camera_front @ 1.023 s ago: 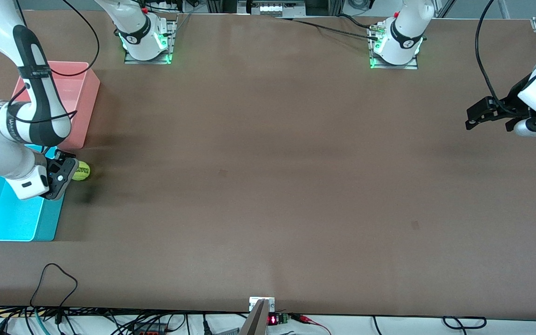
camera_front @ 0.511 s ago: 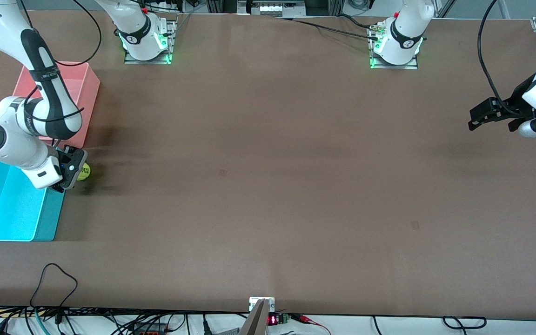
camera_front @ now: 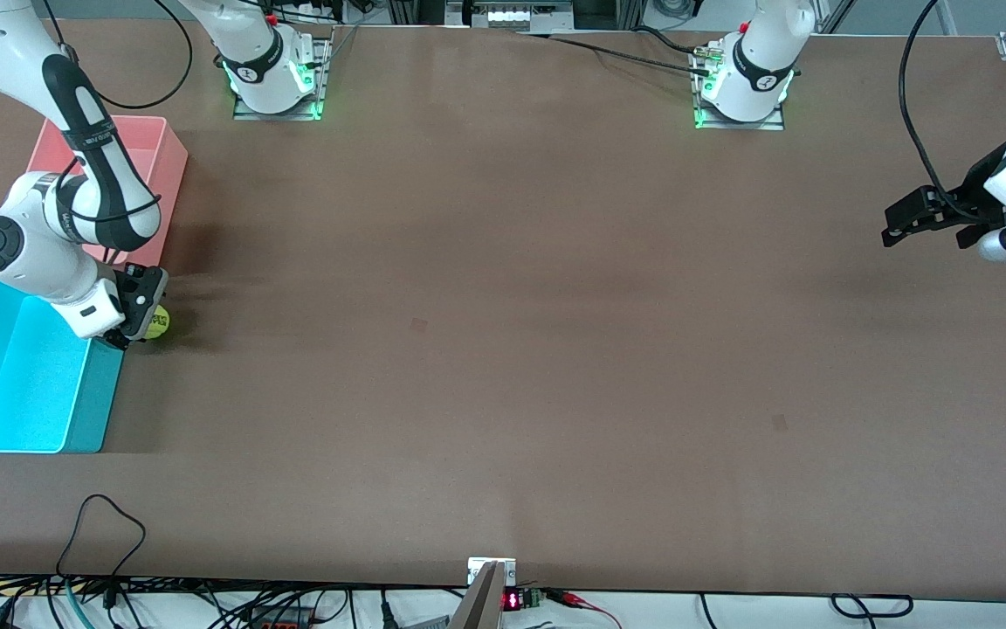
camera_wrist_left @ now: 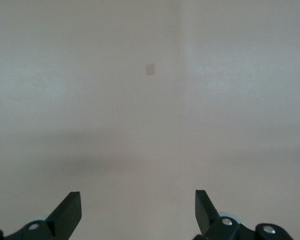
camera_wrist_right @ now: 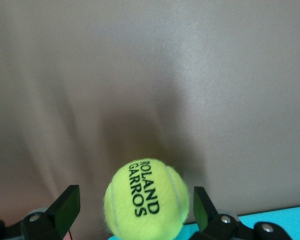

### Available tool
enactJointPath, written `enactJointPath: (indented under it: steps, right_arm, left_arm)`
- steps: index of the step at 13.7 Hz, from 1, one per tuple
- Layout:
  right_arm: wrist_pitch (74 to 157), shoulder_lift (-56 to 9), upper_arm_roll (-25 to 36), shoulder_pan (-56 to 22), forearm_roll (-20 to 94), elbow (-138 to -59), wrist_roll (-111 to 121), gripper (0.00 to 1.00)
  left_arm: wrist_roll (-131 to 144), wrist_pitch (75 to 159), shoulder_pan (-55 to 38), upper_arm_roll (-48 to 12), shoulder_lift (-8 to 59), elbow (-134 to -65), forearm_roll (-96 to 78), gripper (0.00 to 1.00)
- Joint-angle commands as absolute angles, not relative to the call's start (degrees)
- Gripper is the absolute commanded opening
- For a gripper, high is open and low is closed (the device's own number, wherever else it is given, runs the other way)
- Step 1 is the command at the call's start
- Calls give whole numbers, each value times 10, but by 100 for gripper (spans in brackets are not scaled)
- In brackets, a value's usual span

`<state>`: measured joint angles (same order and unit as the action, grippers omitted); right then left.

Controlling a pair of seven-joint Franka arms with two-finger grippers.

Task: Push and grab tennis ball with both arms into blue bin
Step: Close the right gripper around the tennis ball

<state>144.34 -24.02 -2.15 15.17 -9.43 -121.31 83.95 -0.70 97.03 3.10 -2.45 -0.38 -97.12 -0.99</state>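
Observation:
The tennis ball needs to get into the blue bin. My right gripper should grab the ball around its round middle (camera_front: 157, 323) (camera_wrist_right: 146, 199) next.
The tennis ball (camera_front: 157, 323) lies on the brown table, right beside the blue bin's (camera_front: 94, 402) wall that faces the table's middle. My right gripper (camera_front: 138, 316) is low over the ball. In the right wrist view the ball (camera_wrist_right: 146, 200) sits between the open fingers of the right gripper (camera_wrist_right: 135, 206), with a gap on each side. A strip of the blue bin (camera_wrist_right: 290, 216) shows by one finger. My left gripper (camera_front: 915, 215) waits open and empty above the table at the left arm's end; the left wrist view shows that gripper (camera_wrist_left: 138, 201) over bare table.
A pink bin (camera_front: 169, 162) stands beside the blue bin, farther from the front camera, partly hidden by the right arm. Both arm bases stand along the table's farthest edge. Cables lie along the front edge.
The right arm has swung so its gripper now straddles the ball; the ball has stayed in place. The left gripper has drifted slightly toward its end of the table.

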Motion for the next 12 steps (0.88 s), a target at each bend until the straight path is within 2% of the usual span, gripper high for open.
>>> enactJointPath:
  steps: [1,12]
  right_arm:
    - [1462,-225,-29,170,-103,-1234,868,100]
    - [1499,-240,-28,178,-103,-1245,870,100]
  left_arm:
    - [-17,963,48,-26,6,-956,-12,100]
    - [-17,987,58,-26,21,-943,-19,100]
